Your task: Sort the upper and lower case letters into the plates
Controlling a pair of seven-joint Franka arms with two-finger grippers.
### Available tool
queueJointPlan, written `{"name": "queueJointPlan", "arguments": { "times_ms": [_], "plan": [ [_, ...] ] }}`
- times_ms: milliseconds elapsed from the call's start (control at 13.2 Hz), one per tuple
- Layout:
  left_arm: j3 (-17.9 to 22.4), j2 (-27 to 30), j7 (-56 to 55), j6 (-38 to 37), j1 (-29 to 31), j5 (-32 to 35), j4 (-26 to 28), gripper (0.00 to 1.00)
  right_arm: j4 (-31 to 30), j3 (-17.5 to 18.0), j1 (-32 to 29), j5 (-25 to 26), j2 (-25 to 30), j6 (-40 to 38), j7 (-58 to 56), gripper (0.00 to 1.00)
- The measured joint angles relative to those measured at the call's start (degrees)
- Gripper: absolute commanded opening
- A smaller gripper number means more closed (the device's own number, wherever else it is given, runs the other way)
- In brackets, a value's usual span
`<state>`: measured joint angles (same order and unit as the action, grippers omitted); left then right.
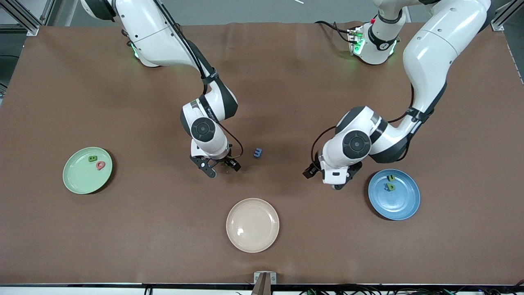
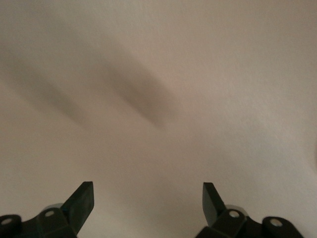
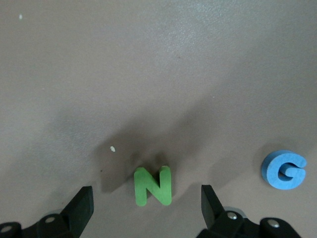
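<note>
My right gripper should close on the green N now. The green N's sides sit level between my fingers in the right wrist view, so my fingers would hold the green N.
A green letter N [image 3: 153, 186] lies flat on the table between the spread fingers of my right gripper [image 3: 146, 191], which hangs open low over it near the table's middle [image 1: 223, 169]. A blue letter G [image 3: 283, 170] lies close beside it [image 1: 257, 153]. The pale green plate [image 1: 80, 180], toward the right arm's end, holds a green letter [image 1: 92, 158] and a pink letter [image 1: 100, 165]. The blue plate [image 1: 401, 205], toward the left arm's end, holds two yellow-green letters [image 1: 391, 182]. My left gripper [image 1: 322, 179] is open and empty [image 2: 147, 186] over bare table beside the blue plate.
A cream-beige plate [image 1: 252, 225] with nothing on it sits nearer the front camera than both grippers, midway between the green and blue plates. A brown mat [image 1: 262, 82] covers the table.
</note>
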<state>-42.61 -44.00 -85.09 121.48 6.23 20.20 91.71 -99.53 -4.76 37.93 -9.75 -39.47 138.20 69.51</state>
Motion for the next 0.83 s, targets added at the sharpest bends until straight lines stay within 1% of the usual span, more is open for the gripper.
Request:
{"name": "queueJointPlan", "arguments": {
  "times_ms": [227, 379, 682, 834],
  "plan": [
    [0.0, -0.9, -4.0, 1.6, -2.1, -0.1, 0.0, 0.93, 0.0, 0.0, 0.0, 0.2, -0.4, 0.0, 0.0, 0.75],
    [0.0, -1.4, -6.3, 2.6, -3.3, -0.1, 0.0, 0.93, 0.0, 0.0, 0.0, 0.3, -0.5, 0.0, -0.1, 0.62],
    [0.0, -2.5, -10.5, 4.8, -5.2, -0.1, 0.0, 0.93, 0.4, 0.0, 0.0, 0.3, -0.6, 0.2, -0.2, 0.42],
    [0.1, -3.3, -12.6, 6.1, -6.3, -0.1, 0.0, 0.93, 0.6, 0.0, 0.0, 0.3, -0.6, 0.3, -0.3, 0.3]
  ]
}}
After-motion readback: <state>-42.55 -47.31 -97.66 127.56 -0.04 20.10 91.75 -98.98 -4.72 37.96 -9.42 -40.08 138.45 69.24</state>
